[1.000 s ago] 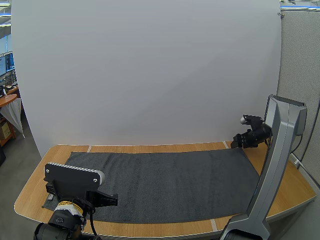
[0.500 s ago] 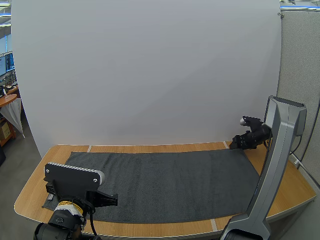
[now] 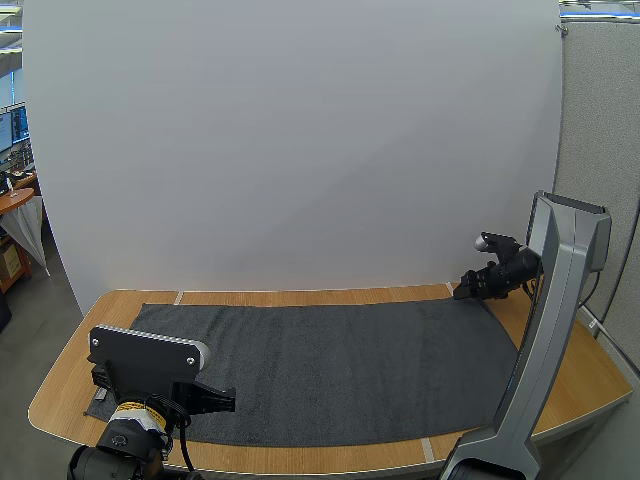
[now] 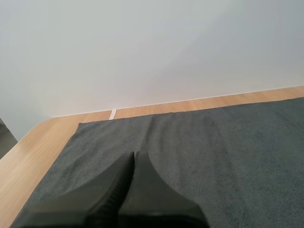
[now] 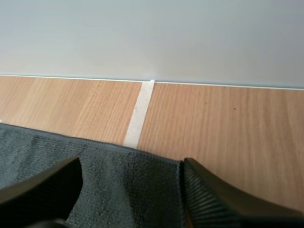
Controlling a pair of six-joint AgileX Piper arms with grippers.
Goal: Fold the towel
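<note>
I need to fold the towel over on itself, so my right gripper should next grab the dark grey towel by its corner (image 5: 170, 168) beside the white tape.
A dark grey towel (image 3: 340, 365) lies spread flat along the wooden table (image 3: 570, 385). My right gripper (image 3: 464, 291) hovers low at the towel's far right corner. In the right wrist view it (image 5: 130, 164) is open, its fingers (image 5: 223, 197) standing apart on either side of the towel's (image 5: 128, 190) corner edge, with cloth beneath them. My left gripper (image 4: 134, 154) is shut on nothing, a single dark wedge low over the left part of the towel (image 4: 213, 152), pointing at the far edge.
A white backdrop wall (image 3: 300, 150) rises right behind the table's far edge. A strip of white tape (image 5: 139, 114) crosses the bare wood just beyond the towel's corner. My left arm's housing (image 3: 150, 365) stands over the near left of the towel.
My right gripper has shifted slightly left and down, closer to the towel's far right corner. The left arm and the towel have not moved.
</note>
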